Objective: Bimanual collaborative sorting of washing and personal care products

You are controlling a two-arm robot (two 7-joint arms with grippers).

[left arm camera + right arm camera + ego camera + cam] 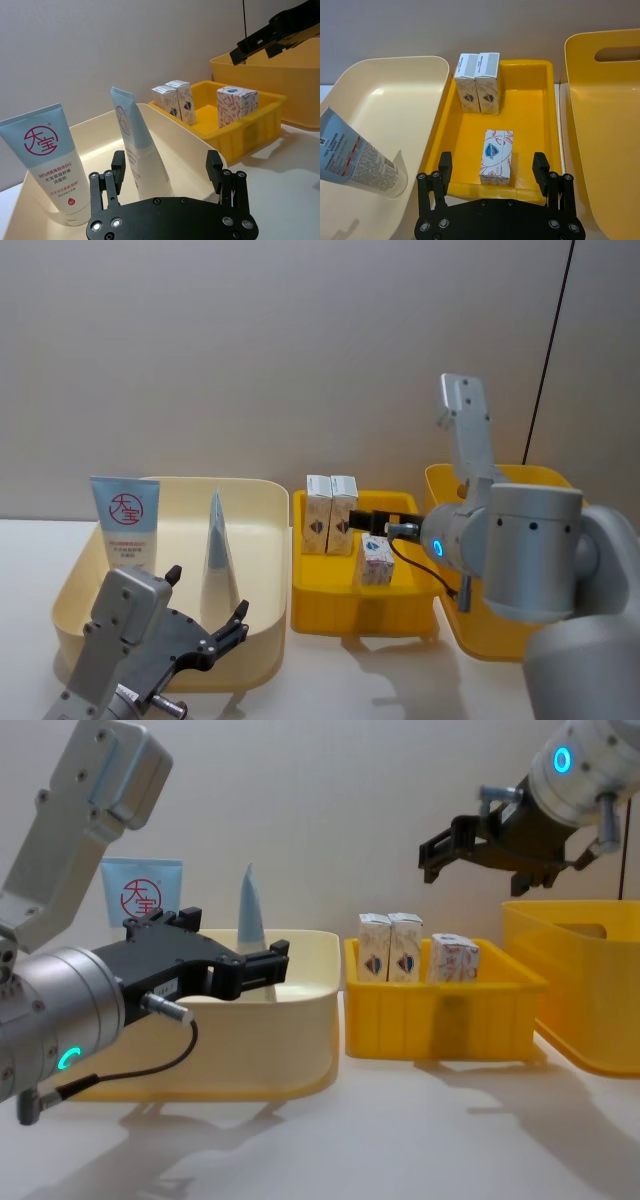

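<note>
My right gripper next needs to grab the white red-printed carton by its top end (377,543), so that the personal care products get sorted into the larger yellow bin.
Two pale-blue-and-white squeeze tubes stand upright in the cream bin (262,502): one faces me with its red round logo (125,520), the other is edge-on (218,552). In the small yellow bin (350,615), two cream cartons (331,515) stand side by side at the back. A white red-printed carton (377,562) stands nearer the front. My left gripper (165,160) is open and empty at the cream bin's near edge, in front of the edge-on tube (140,150). My right gripper (492,161) hovers open above the yellow bin, over the white carton (496,155), clear of it.
A larger yellow bin (600,125) with a handle slot stands to the right of the small one. A plain wall runs behind the white table. Bare tabletop lies in front of the bins (400,1120).
</note>
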